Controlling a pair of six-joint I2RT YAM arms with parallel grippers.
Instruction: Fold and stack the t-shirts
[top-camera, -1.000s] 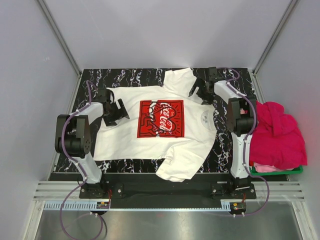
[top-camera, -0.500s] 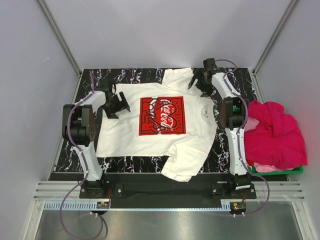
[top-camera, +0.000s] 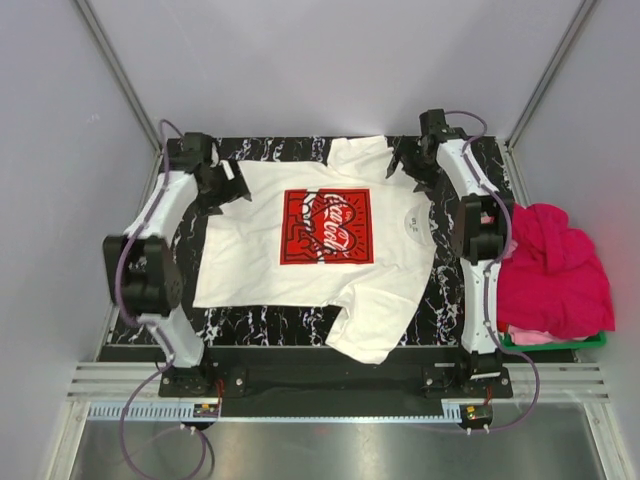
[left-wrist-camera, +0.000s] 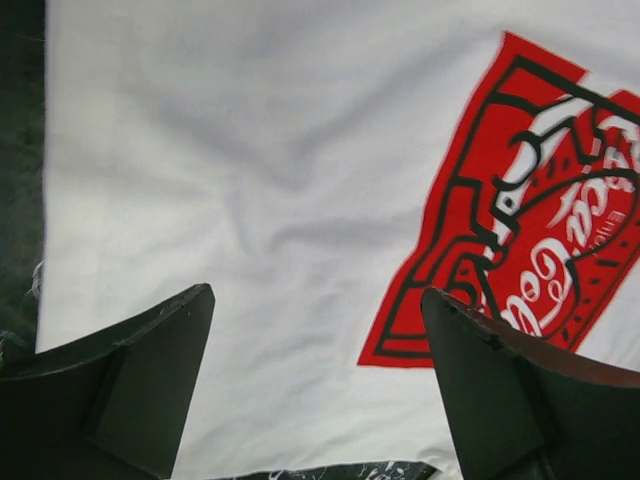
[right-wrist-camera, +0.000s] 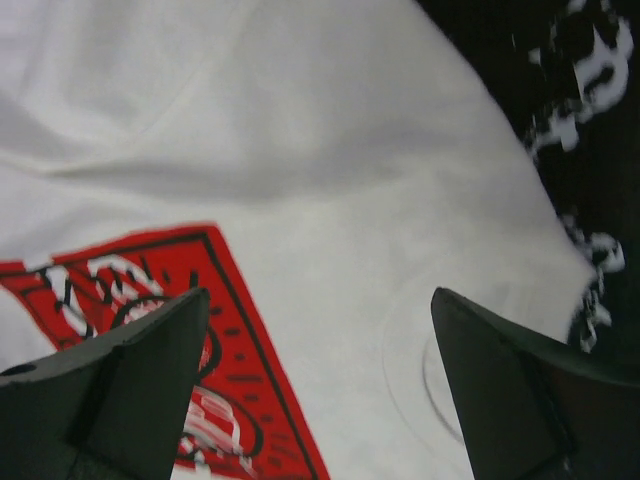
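The left gripper picks up the white t-shirt's near hem corner next, to fold the t-shirt's near side over the print (top-camera: 328, 226).
A white t-shirt (top-camera: 300, 260) with a red square Coca-Cola print (top-camera: 328, 226) lies spread out, print up, on the black marbled table (top-camera: 455, 300), with its hem to the left and its collar to the right. My left gripper (top-camera: 226, 186) hovers open and empty over the shirt's far hem corner; in the left wrist view (left-wrist-camera: 318, 292) the white cloth (left-wrist-camera: 220, 200) and the print (left-wrist-camera: 520, 230) lie below. My right gripper (top-camera: 407, 165) is open and empty over the far shoulder (right-wrist-camera: 320, 292). Magenta-pink shirts (top-camera: 555, 265) are piled at the right.
The pink pile sits in a green basket (top-camera: 555, 342) off the table's right edge. Grey walls close in the back and sides. The shirt's near sleeve (top-camera: 375, 335) reaches toward the table's front edge. Bare marbled table (right-wrist-camera: 560, 120) shows past the collar.
Both grippers have moved toward the far edge of the table, the left one the most. The white shirt now lies a little flatter and straighter.
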